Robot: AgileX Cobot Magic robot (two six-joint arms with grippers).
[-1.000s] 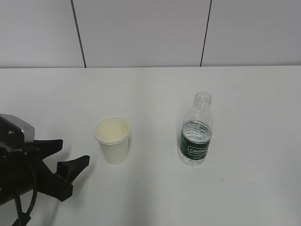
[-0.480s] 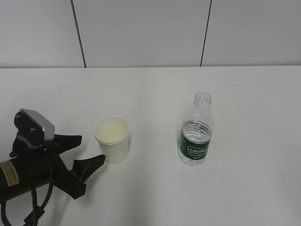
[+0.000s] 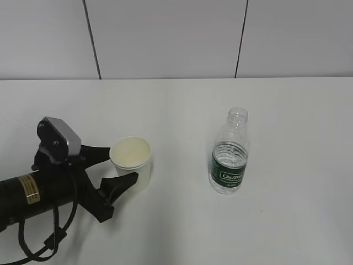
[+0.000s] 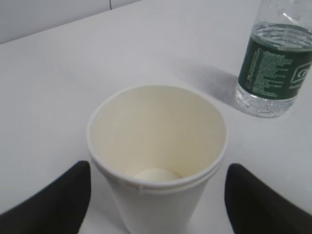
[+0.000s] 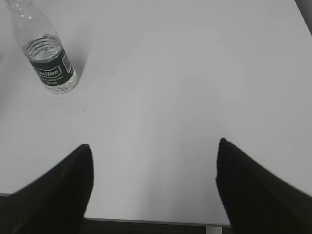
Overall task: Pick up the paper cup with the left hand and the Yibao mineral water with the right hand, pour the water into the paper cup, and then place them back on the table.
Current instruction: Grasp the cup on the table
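Observation:
The paper cup's opening [image 3: 130,150] needs to stay free to receive the water. My left gripper should grab the cup by its side [image 3: 134,175] next.
The paper cup [image 3: 132,161] stands upright and empty on the white table [image 3: 298,110], left of centre. My left gripper [image 3: 121,164], on the black arm with the yellow label, is open, with one finger on each side of the cup and a gap to the cup wall. The left wrist view shows the cup [image 4: 156,122] between the two black fingers [image 4: 58,200]. The Yibao mineral water [image 3: 229,157], capless with a green label, stands to the cup's right. My right gripper [image 5: 153,144] is open and empty, far from the bottle [image 5: 48,61], and out of the exterior view.
The table's near edge [image 5: 146,220] runs just under the right gripper. A pale panelled wall [image 3: 165,38] rises behind the table. The bottle also shows in the left wrist view [image 4: 278,68], beyond the cup to the right.
My left arm has moved right and forward from the lower left corner. Its open fingers now flank the cup. The cup and bottle have not moved.

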